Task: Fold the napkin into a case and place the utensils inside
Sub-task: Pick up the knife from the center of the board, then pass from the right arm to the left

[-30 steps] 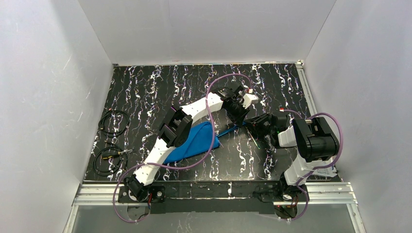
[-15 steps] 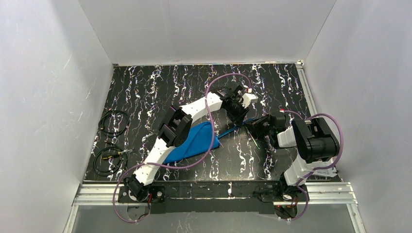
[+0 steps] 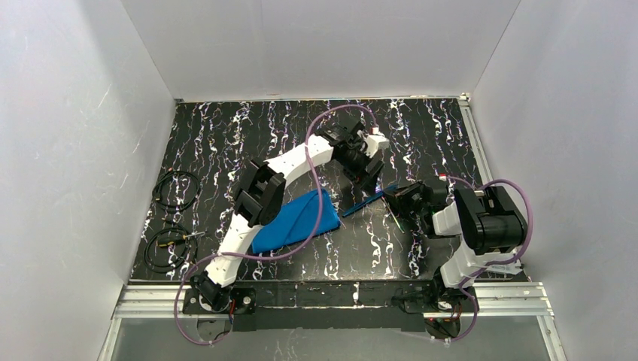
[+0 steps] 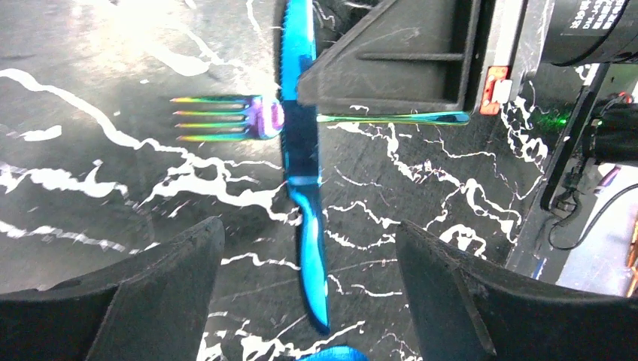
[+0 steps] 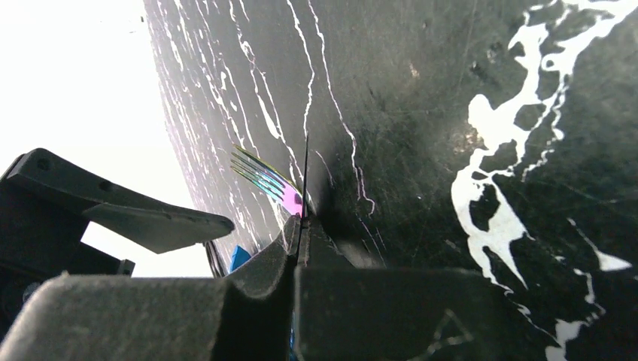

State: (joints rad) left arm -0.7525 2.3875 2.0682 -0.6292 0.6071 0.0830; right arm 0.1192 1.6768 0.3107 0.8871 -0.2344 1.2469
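Observation:
My left gripper should grab the knife's free handle end (image 3: 353, 210) (image 4: 311, 262), so the blade stays free for my right gripper to retake and place inside.
The napkin (image 3: 290, 222) lies folded as a bright blue wedge under my left arm; a corner of it (image 4: 335, 353) shows at the bottom of the left wrist view. A shiny blue knife (image 3: 367, 202) (image 4: 302, 173) is pinched at its far end by my right gripper (image 3: 393, 197) (image 5: 301, 229), which is shut on the blade, seen edge-on (image 5: 306, 169). My left gripper (image 3: 366, 177) (image 4: 308, 301) is open, its fingers on either side of the knife's free end without touching it. A rainbow fork (image 4: 226, 118) (image 5: 263, 180) (image 3: 396, 219) lies flat on the table, crossing under the knife.
Two coils of black cable (image 3: 177, 189) (image 3: 167, 248) lie at the table's left edge. White walls close in three sides, and a metal rail (image 3: 331, 297) runs along the front. The black marbled tabletop (image 3: 248, 135) is bare at the back.
My right gripper has shut on the knife. The left gripper has opened, letting go of the knife, and its arm has drawn slightly back and left.

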